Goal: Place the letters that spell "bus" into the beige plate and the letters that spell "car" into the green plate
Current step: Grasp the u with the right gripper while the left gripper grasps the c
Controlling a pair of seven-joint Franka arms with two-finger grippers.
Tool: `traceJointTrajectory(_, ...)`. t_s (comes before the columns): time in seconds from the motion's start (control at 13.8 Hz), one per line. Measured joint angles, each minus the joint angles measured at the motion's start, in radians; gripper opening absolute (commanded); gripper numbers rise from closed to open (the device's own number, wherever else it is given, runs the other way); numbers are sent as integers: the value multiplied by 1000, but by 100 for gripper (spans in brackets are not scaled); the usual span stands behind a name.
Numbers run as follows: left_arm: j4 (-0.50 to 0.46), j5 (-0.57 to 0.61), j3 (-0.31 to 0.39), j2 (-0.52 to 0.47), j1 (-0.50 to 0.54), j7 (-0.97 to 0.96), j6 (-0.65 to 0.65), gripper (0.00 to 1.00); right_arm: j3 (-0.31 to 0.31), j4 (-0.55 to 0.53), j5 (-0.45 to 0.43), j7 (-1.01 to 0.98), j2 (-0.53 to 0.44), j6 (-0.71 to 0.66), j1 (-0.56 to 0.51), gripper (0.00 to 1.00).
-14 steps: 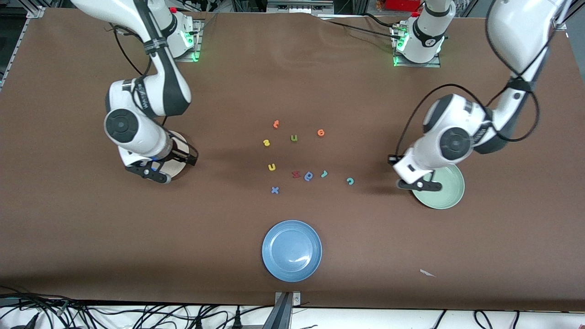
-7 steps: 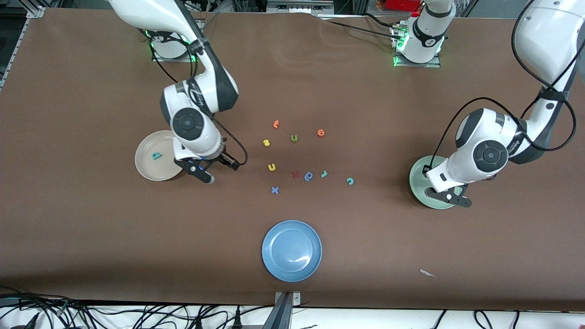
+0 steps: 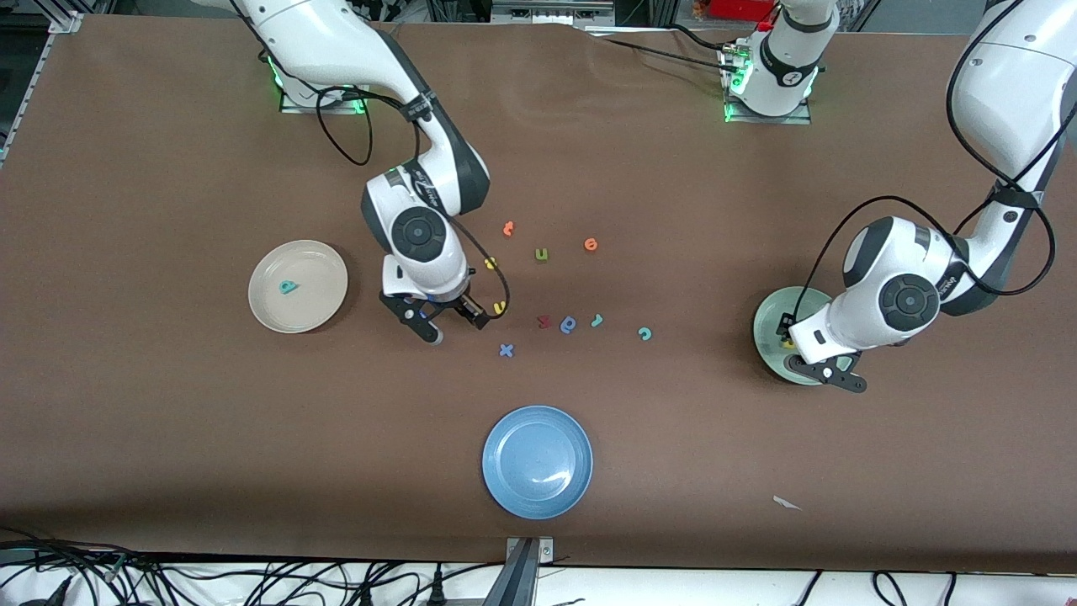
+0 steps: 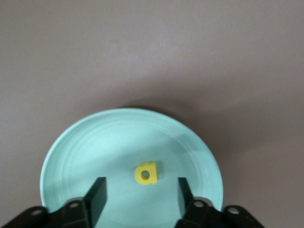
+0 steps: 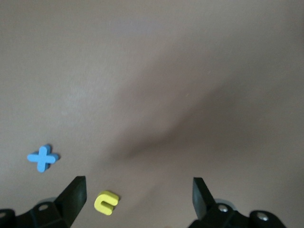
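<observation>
My right gripper grabs the yellow "u" by its curved base and the ends of its arms next, to spell "bus" in the beige plate (image 3: 320, 261).
The pale green plate (image 3: 770, 324) (image 4: 71, 142) sits toward the left arm's end of the table, and a yellow "a" (image 4: 146, 173) (image 3: 788, 342) lies flat in it. My left gripper (image 3: 829, 374) (image 4: 141, 199) hovers low over this plate, open, with the "a" lying loose just ahead of its fingers. The beige plate (image 3: 320, 261) holds the teal "b" (image 3: 289, 287). My right gripper (image 3: 450, 321) (image 5: 137, 197) is open over the table beside the yellow "u" (image 3: 500, 308) (image 5: 106, 203). The yellow "s" (image 3: 490, 263), teal "r" (image 3: 596, 320) and teal "c" (image 3: 644, 333) lie on the table.
Other loose letters lie mid-table: an olive "u" (image 3: 541, 254), two orange ones (image 3: 508, 227) (image 3: 591, 244), a red one (image 3: 544, 321), a dark blue one (image 3: 569, 324) and a blue "x" (image 3: 506, 350) (image 5: 42, 158). A blue plate (image 3: 537, 461) sits nearer the front camera.
My right arm swung from the beige plate, where the teal "b" stays, over to the yellow "u". My left gripper moved across the green plate and opened, letting go of the yellow "a".
</observation>
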Motion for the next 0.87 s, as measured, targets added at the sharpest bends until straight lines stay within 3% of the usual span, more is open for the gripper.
traceJointTrajectory(0.15, 10, -9, -14, 0, -25, -75, 0, 99, 1, 1, 0, 26, 16, 15, 27, 76)
traceJointTrajectory(0.44, 40, -64, -19, 39, -195, -405, 6, 97, 1, 1, 0, 100, 61, 114, 61, 75)
traceJointTrajectory(0.87, 60, -81, -6, 122, -354, -672, 116, 93, 1, 2, 0, 134, 99, 178, 78, 60)
